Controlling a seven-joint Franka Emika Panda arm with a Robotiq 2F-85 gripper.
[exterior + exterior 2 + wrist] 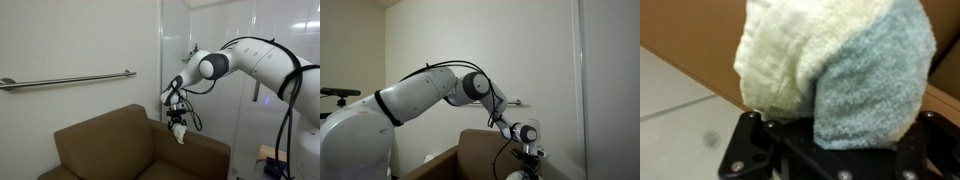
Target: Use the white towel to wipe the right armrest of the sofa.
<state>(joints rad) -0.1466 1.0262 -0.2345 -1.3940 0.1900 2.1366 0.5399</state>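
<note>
The gripper should keep holding the white towel and move about 17 cm along the armrest toward its front end (219, 148) before letting go, as the towel's lower edge still hangs short of that end.
A brown sofa (110, 145) stands against the wall; its armrest (205, 148) lies under my arm. My gripper (178, 125) is shut on the white towel (180, 133), which hangs bunched just above the armrest's back end. In an exterior view the gripper (529, 152) sits at the sofa's top edge (475, 150), and the towel is plainly visible there. In the wrist view the towel (830, 60) fills the frame, cream-white and pale grey-blue in shade, clamped in the black jaws (830, 145), with brown sofa fabric (680, 30) behind it.
A metal grab rail (70, 80) runs along the wall above the sofa. A white wall corner (162, 60) and a glass panel (235, 110) stand close behind the arm. Pale floor (680, 120) shows beside the sofa.
</note>
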